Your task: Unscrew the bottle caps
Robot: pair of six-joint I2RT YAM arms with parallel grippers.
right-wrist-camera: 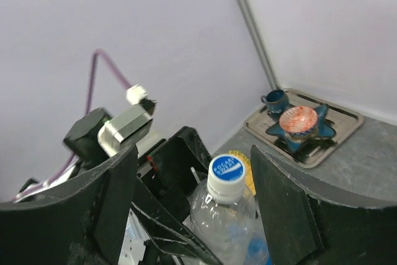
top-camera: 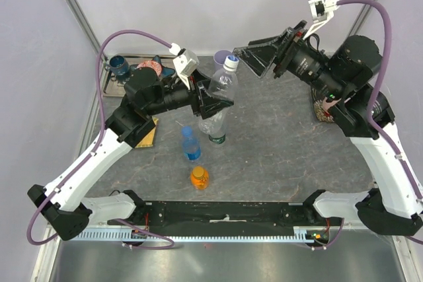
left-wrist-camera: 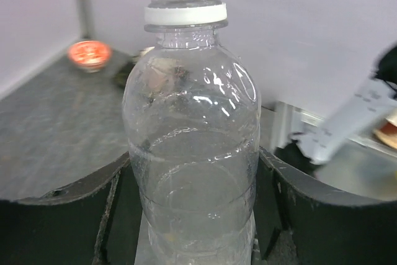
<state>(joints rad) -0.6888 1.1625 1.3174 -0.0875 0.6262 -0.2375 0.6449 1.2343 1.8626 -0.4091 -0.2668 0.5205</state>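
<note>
I should next grab the cap by its white sides with my right gripper, in line with the bottle's neck. Then I can unscrew the cap.
My left gripper (top-camera: 213, 102) is shut on the plain clear bottle (top-camera: 222, 87) and holds it upright above the table. In the left wrist view the bottle (left-wrist-camera: 192, 147) fills the gap between the two black fingers (left-wrist-camera: 62, 209). Its cap (top-camera: 230, 63) has white sides and a blue top and is on the neck. My right gripper (top-camera: 248, 61) is open, level with the cap (right-wrist-camera: 227, 170), its fingers (right-wrist-camera: 118, 197) on either side and apart from it. A green-label bottle (top-camera: 215, 127), a blue-label bottle (top-camera: 191, 144) with a blue cap and a short orange bottle (top-camera: 199, 177) are on the table.
A metal tray (top-camera: 112, 90) at the back left holds a blue cup (top-camera: 119, 65) and a reddish bowl (top-camera: 149, 67). A purple cup (top-camera: 221, 55) stands behind the held bottle. A yellow pad (top-camera: 149, 134) lies under the left arm. A patterned bowl (top-camera: 322, 109) sits at the right.
</note>
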